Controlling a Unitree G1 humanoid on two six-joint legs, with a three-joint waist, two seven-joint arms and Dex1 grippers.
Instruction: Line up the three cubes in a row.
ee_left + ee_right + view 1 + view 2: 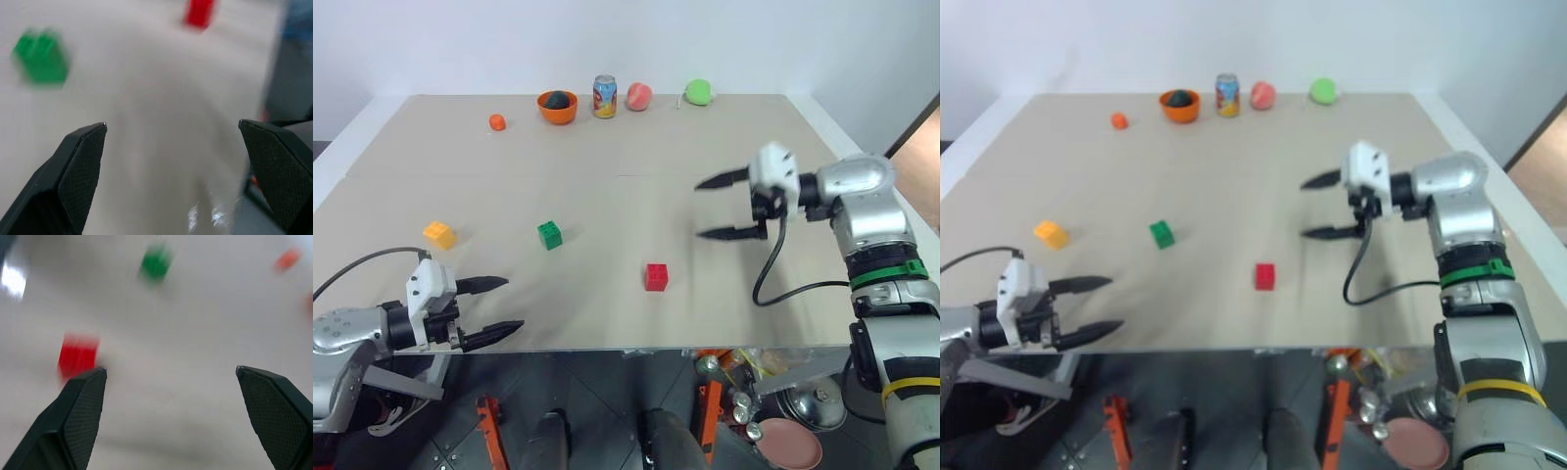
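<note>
My left gripper grips the green cube by two opposite sides next, to line up the cubes beside the red one.
Three cubes lie apart on the tan table: the yellow-orange cube at the left, the green cube in the middle, the red cube nearer the front edge. My right gripper hovers open above the table, up and to the right of the red cube, pointing left, nothing between its fingers. My left gripper stands open at the front left edge, empty, pointing right. The right wrist view shows the red cube and green cube; the left wrist view shows the green cube and red cube.
Along the far edge stand an orange bowl with a dark thing in it, a drink can, a pink fruit, a green fruit and a small orange ball. Clutter lies on the floor beyond the front edge.
</note>
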